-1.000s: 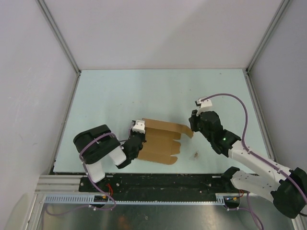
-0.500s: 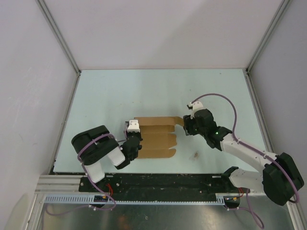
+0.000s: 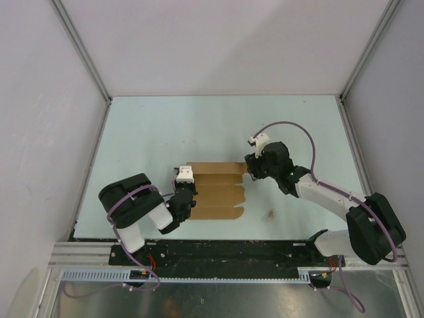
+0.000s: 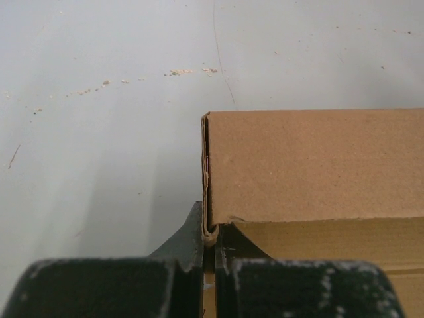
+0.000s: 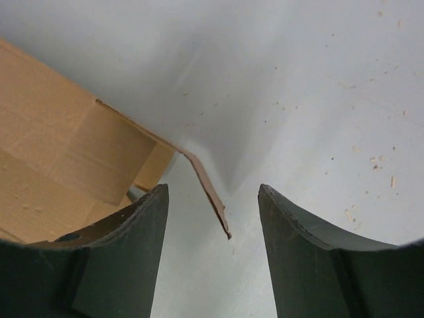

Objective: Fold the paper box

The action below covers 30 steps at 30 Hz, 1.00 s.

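The paper box (image 3: 213, 190) lies in the middle of the table and would remain there, so it is now time for my left gripper to release the box.
The paper box (image 3: 213, 190) is a brown cardboard piece with stepped flaps, lying mid-table. My left gripper (image 3: 183, 190) holds its left end. In the left wrist view the jaws are shut on the box's folded corner edge (image 4: 210, 233), and the box's panel (image 4: 311, 165) stretches to the right. My right gripper (image 3: 250, 169) sits at the box's upper right corner. In the right wrist view it (image 5: 212, 193) is open, and a thin bent flap (image 5: 211, 192) of the box (image 5: 59, 152) hangs between the fingers, touching neither.
A dark smudge (image 3: 270, 213) marks the pale table right of the box. White enclosure walls with metal posts (image 3: 86, 59) close off the sides and back. A black rail (image 3: 225, 252) runs along the near edge.
My right gripper moved left along with the box's right flap and closed in on it, not yet gripping it. The box swung from tilted to square with the table. The left gripper kept its grip.
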### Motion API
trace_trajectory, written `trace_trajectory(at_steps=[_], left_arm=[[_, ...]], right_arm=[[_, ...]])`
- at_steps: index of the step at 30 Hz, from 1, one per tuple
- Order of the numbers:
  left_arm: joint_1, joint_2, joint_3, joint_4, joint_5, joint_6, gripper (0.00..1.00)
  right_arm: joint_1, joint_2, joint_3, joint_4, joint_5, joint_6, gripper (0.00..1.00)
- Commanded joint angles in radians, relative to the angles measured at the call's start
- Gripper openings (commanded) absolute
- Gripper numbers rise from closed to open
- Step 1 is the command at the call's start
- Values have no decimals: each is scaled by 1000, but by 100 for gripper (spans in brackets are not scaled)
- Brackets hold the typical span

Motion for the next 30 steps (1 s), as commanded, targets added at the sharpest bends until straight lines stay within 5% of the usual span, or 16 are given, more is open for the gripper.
trace_trajectory(at_steps=[1,8,15,24,30], left_arm=[[-5,3,0,196,11,1,0],[-5,8,6,193,11,4,0],[-5,4,6,192,-12,1,0],[-6,-5,3,187,-30,-10,0],[-14,-9,0,179,-13,-27,9]], right_arm=[[-25,38,59,52,-28,-74,62],[-50,88,93,7,-100,-70,56],[-48,91,102,-31,-104,-28,34],[-21,97,112,-88,-100,6,21],[18,89,126,-113,-84,36,18]])
